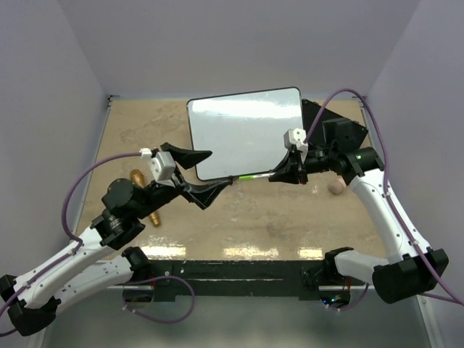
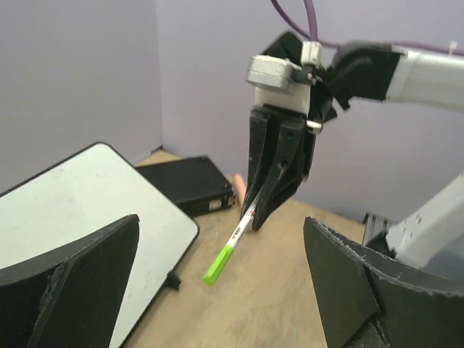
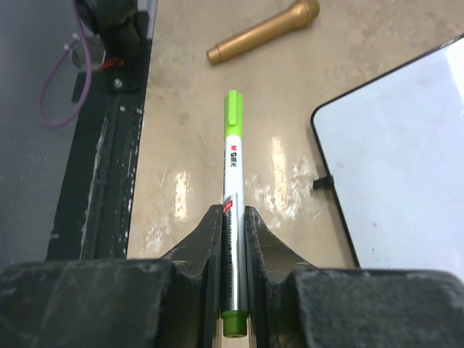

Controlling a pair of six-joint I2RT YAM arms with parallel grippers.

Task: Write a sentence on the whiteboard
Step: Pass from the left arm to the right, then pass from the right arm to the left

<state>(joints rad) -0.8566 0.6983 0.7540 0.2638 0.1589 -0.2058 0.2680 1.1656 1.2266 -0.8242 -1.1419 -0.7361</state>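
The robot's left gripper will grab the marker by its green cap [image 3: 233, 114] next, leaving the marker's body [image 3: 233, 159] to the right gripper, to uncap the marker for writing.
The whiteboard [image 1: 243, 130] lies at the back middle of the table, its surface blank; its near corner shows in the left wrist view [image 2: 65, 210] and the right wrist view [image 3: 406, 159]. My right gripper [image 1: 279, 174] is shut on a white marker [image 1: 250, 176] with a green cap, held out level towards the left, just off the board's near edge. In the right wrist view the fingers [image 3: 233, 214] clamp the marker's barrel [image 3: 233, 159]. My left gripper [image 1: 217, 168] stands wide open facing the capped end [image 2: 217, 268], which lies just beyond its fingertips.
A gold-coloured stick [image 1: 154, 217] lies on the table by the left arm. A flat black box [image 1: 337, 127] sits behind the right gripper. A small pinkish object [image 1: 336, 187] rests near the right arm.
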